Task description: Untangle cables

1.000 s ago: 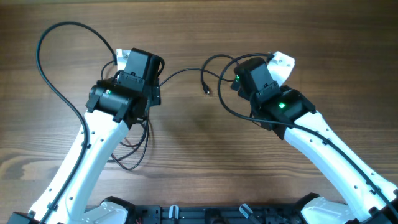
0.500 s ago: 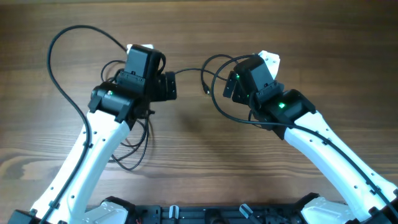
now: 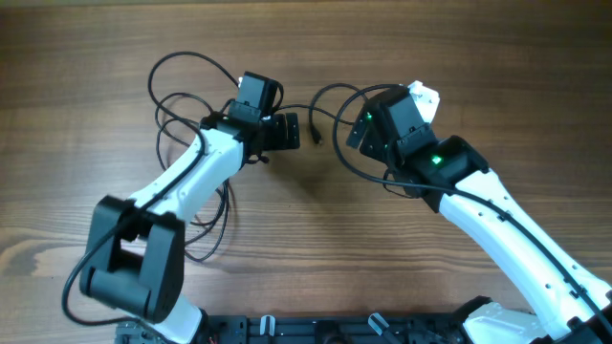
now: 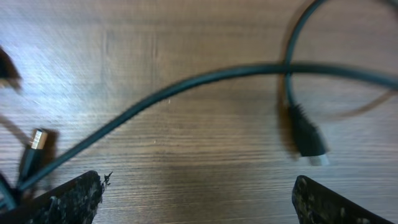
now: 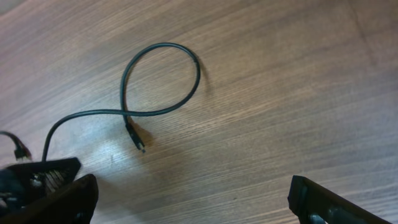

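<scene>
I will reach for the thin black cable with my right gripper and grab its loop near the plug (image 3: 332, 115) (image 5: 165, 111). The plug then stays free to untangle the cable.
A thin black cable (image 3: 296, 107) lies on the wood between my two grippers, and its plug end (image 3: 316, 137) points down. In the left wrist view this cable (image 4: 205, 76) crosses the frame, with a silver-tipped plug (image 4: 309, 142) at the right and another plug (image 4: 36, 140) at the left. In the right wrist view it forms a loop (image 5: 163, 74) ending in a plug (image 5: 137, 142). More thin cable loops (image 3: 215, 225) lie beside the left arm. My left gripper (image 3: 285, 132) (image 4: 199, 199) is open and empty just left of the plug. My right gripper (image 3: 356, 134) (image 5: 199, 202) is open and empty just right of it.
Thicker black camera cables (image 3: 344, 162) loop behind the left arm (image 3: 177, 81) and round the right wrist. The wooden table (image 3: 306, 229) stretches on all sides. The left gripper's finger shows at the lower left of the right wrist view (image 5: 37, 174).
My left arm has swung right and forward, bringing its gripper close to the plug end. Its camera cable loop has shifted right with it. The right arm has hardly moved.
</scene>
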Available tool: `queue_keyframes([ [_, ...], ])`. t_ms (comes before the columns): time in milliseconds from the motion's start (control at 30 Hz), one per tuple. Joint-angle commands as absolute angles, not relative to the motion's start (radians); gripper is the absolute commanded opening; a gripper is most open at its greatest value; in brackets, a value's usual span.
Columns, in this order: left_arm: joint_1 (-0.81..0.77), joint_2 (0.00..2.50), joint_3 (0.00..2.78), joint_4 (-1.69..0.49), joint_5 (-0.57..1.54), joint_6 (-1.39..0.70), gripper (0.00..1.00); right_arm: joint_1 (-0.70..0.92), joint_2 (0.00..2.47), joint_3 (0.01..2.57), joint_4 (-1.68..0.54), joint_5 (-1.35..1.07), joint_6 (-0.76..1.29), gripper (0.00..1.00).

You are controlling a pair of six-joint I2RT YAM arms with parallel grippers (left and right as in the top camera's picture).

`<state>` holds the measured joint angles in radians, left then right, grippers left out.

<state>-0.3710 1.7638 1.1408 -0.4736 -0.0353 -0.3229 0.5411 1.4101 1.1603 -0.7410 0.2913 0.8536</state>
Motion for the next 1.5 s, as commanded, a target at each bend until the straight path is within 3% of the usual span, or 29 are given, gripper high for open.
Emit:
queue_keyframes([
  [0,-0.368,1.781,1.131,-0.464,-0.019,-0.296,1.0,0.516,1.417,1.165,-0.741,0.209,0.982,0.99],
  [200,-0.368,1.781,1.131,-0.466,-0.007,-0.299,1.0,0.472,1.435,1.164,-0.651,0.02,1.079,1.0],
  [467,-0.368,1.781,1.131,-0.517,-0.008,-0.299,1.0,0.374,1.66,1.164,-0.56,-0.204,1.12,1.0],
  [800,-0.369,1.781,1.131,-0.547,-0.007,-0.299,1.0,0.365,1.823,1.164,-0.358,-0.202,1.396,1.0],
  [1467,-0.369,1.781,1.131,-0.63,-0.007,-0.299,1.0,0.358,2.055,1.163,-0.101,-0.07,1.583,1.0],
])
